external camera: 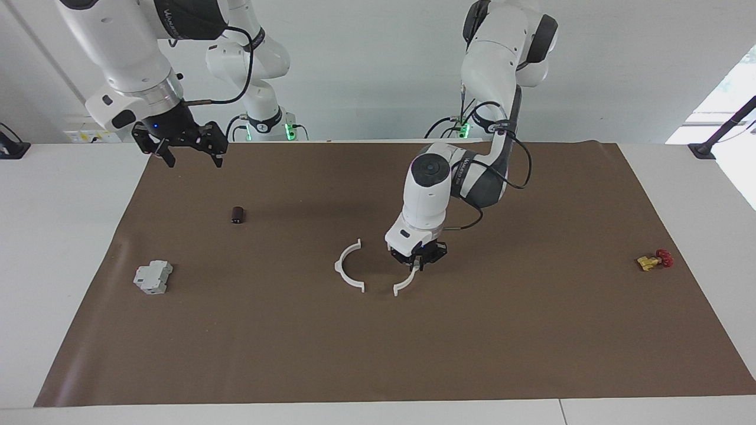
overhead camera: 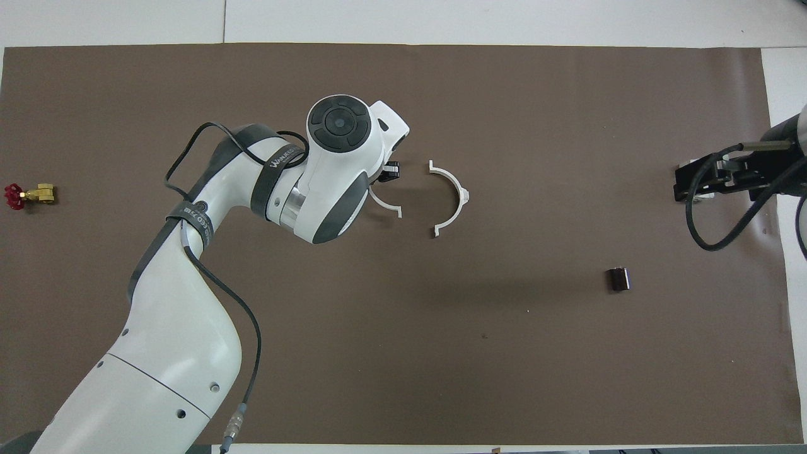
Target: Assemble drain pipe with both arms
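My left gripper needs to move the held arc toward the free arc before it lets go, because the held arc's end (overhead camera: pixel 398 211) is short of the free arc's end.
Two white half-ring arcs lie on the brown mat (external camera: pixel 378 354) near its middle, open sides facing each other with a gap between. One arc (external camera: pixel 348 268) lies free and also shows in the overhead view (overhead camera: pixel 451 195). My left gripper (external camera: pixel 420 265) is down at the mat, shut on the other arc (external camera: pixel 404 284), toward the left arm's end. In the overhead view that arc (overhead camera: pixel 386 208) is partly hidden under the left arm's wrist. My right gripper (external camera: pixel 192 156) is open and empty, raised over the mat's edge at the right arm's end (overhead camera: pixel 693 186); that arm waits.
A grey boxy block (external camera: pixel 152 277) sits toward the right arm's end of the mat. A small dark cylinder (external camera: pixel 237 214) (overhead camera: pixel 618 279) lies nearer to the robots than the block. A yellow-and-red valve (external camera: pixel 654 260) (overhead camera: pixel 28 195) lies at the left arm's end.
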